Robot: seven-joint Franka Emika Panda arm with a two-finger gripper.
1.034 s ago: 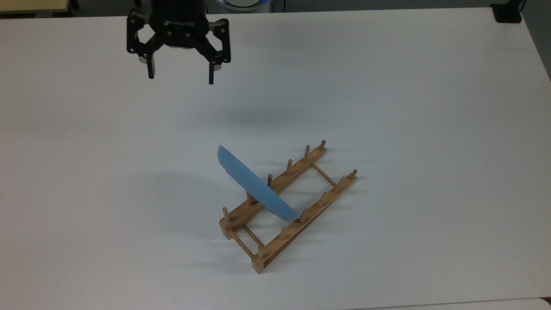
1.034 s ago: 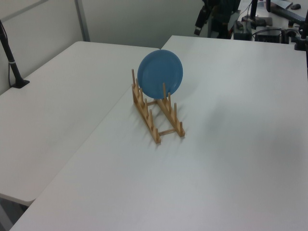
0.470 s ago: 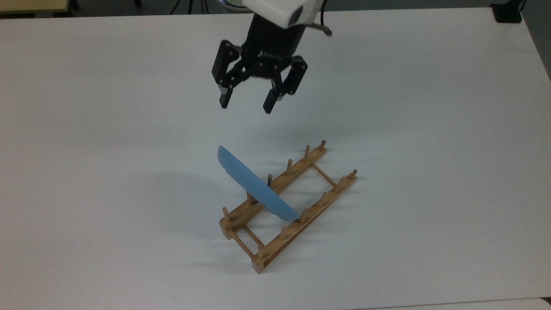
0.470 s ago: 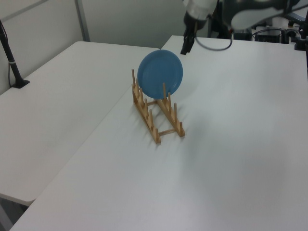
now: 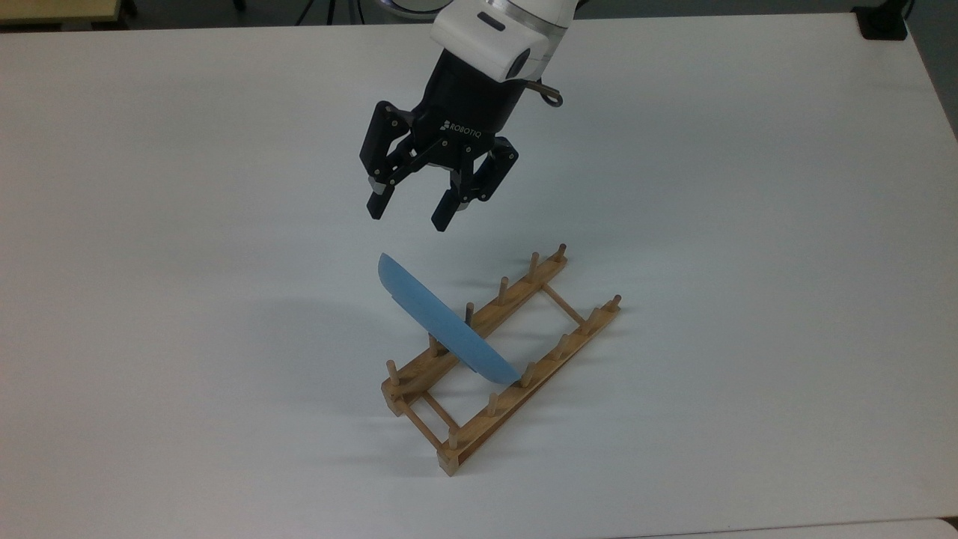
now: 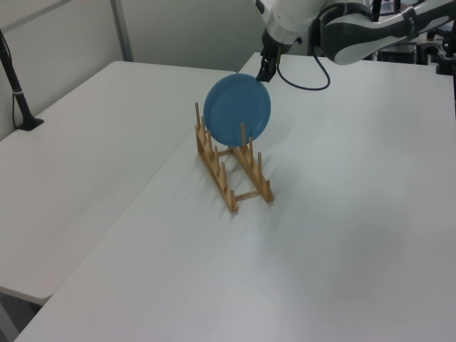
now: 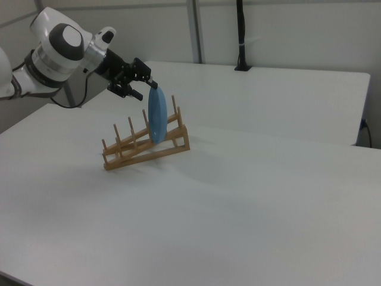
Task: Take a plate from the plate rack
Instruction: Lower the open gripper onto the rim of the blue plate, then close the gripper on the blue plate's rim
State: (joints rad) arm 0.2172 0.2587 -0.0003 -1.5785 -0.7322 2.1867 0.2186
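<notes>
I should next have my gripper grab the light-blue plate by its rim (image 6: pixel 258 83), so that I can pick it from the plate rack (image 6: pixel 234 169).
A light-blue plate (image 5: pixel 443 323) stands on edge between the pegs of a light-brown wooden plate rack (image 5: pixel 500 360) on the white table. From the left view the plate (image 6: pixel 236 110) shows its round face above the rack (image 6: pixel 234 169); the right view shows the plate (image 7: pixel 157 115) edge-on in the rack (image 7: pixel 145 145). My black gripper (image 5: pixel 408 215) hangs open above and just beyond the plate's upper rim, fingers pointing down toward it and holding nothing. In the left view the gripper (image 6: pixel 264 70) sits at the plate's top right edge; in the right view the gripper (image 7: pixel 144 86) is just left of the plate's top.
The white table (image 5: pixel 748 187) spreads wide around the rack. A black post (image 6: pixel 17 89) stands on the neighbouring table at the left view's left, and a black pole (image 7: pixel 240 36) rises at the back in the right view. A dark object (image 5: pixel 883 21) sits at the table's far right corner.
The gripper has travelled from the top view's upper left toward the rack and come down near the plate's upper rim, turning its wrist on the way. It stays open. Plate and rack have not moved.
</notes>
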